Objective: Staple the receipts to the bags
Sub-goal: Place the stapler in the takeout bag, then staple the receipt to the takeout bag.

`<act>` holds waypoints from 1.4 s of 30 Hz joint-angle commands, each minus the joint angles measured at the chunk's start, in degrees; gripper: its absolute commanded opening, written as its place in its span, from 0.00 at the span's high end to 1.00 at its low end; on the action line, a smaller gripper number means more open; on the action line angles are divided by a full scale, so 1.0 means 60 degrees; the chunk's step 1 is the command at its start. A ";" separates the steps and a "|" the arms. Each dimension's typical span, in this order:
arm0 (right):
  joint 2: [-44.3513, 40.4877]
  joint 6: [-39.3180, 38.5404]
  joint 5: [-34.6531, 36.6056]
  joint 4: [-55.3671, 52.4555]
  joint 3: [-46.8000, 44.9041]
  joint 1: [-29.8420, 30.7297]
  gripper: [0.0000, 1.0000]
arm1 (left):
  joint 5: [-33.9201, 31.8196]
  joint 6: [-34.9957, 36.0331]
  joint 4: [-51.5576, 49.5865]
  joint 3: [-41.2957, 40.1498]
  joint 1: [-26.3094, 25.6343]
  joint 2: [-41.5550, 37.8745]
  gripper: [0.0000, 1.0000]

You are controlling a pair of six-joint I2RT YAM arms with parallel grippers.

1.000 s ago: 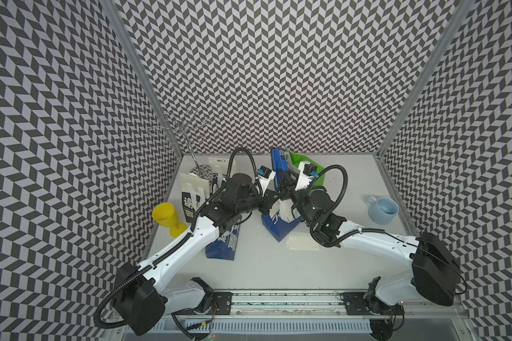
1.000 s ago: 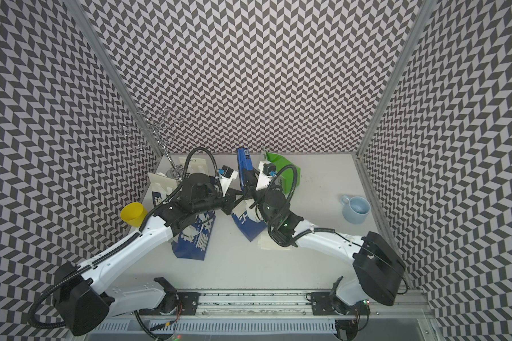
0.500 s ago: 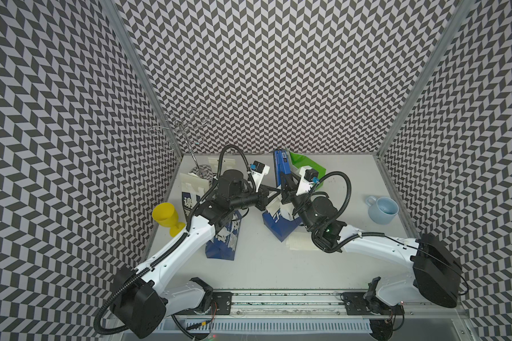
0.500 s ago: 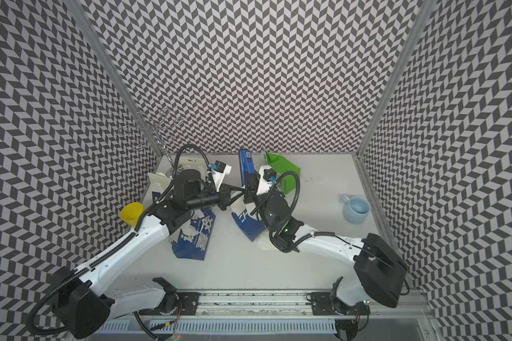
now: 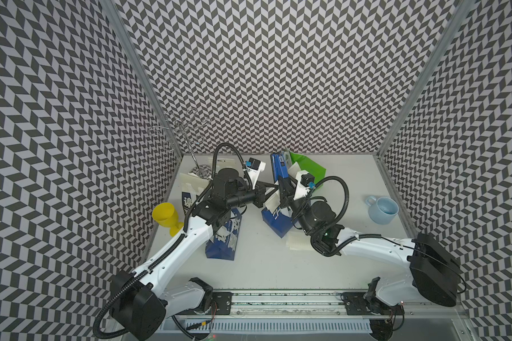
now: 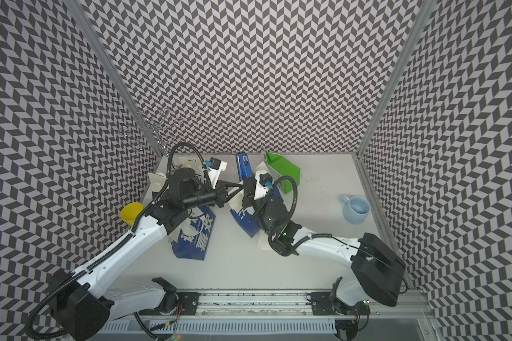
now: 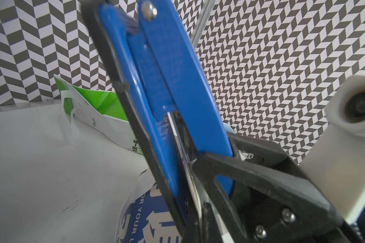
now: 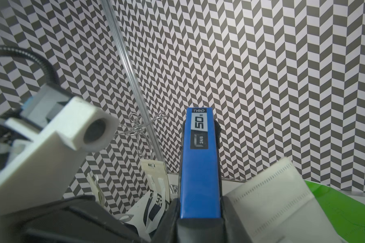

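The stapler (image 5: 279, 169) leans steeply above the dark blue bag, only the right gripper's fingers are around it, and it would fall over onto the bag if that gripper opened now. I should first lower my right gripper about 5 cm and move it about 4 cm back toward my base, then let go of the stapler.
My right gripper (image 5: 284, 189) (image 8: 199, 218) is shut on the blue-black stapler (image 5: 279, 169) (image 6: 244, 168) (image 8: 200, 168), which rises steeply toward the back wall. My left gripper (image 5: 275, 187) (image 7: 198, 178) is shut, with its tips against the stapler's side (image 7: 173, 94). A pale thin strip runs beside the tips; I cannot tell what it is. A dark blue bag (image 5: 275, 221) (image 7: 143, 218) lies under the stapler. Another blue bag (image 5: 223, 242) lies flat under the left arm. The green bag (image 5: 308, 168) (image 7: 97, 98) lies behind. One receipt (image 5: 297, 245) rests on the table under the right arm.
A yellow goblet (image 5: 166, 214) stands at the left edge and a light blue mug (image 5: 383, 209) at the right. A wire stand (image 5: 186, 133) rises in the back-left corner, with more bags (image 5: 189, 189) leaning near it.
The left wrist has drawn back a little to the left, its shut fingers still reaching to the stapler. The right arm and the stapler have hardly shifted.
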 commanded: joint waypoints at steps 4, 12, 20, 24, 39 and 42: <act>-0.0347 -0.2762 0.1111 0.1486 -0.1036 0.0663 0.99 | 0.0060 0.1066 0.1353 0.0124 0.0184 -0.0475 1.00; -0.0478 -0.5234 0.1844 0.3040 -0.2137 0.1710 0.54 | 0.0187 0.2542 0.2753 -0.0974 0.0135 -0.1063 1.00; -0.3176 -0.4145 0.1040 -0.0378 -0.1439 0.1834 0.36 | 0.0388 0.4349 0.3025 -0.1591 -0.0081 -0.1819 1.00; -0.4572 -0.4339 -0.0946 -0.2477 -0.0976 0.1255 0.36 | 0.1135 0.5368 0.2405 -0.1533 -0.0162 -0.2208 1.00; -0.4786 -0.7179 -0.5565 -1.1455 0.1677 0.0140 0.21 | 0.1859 0.9042 -0.2371 -0.0071 -0.1103 -0.2524 1.00; -0.4490 -0.7438 -0.5665 -1.1245 0.1455 0.0131 0.19 | 0.1498 0.9246 -0.2556 -0.0066 -0.1671 -0.2466 1.00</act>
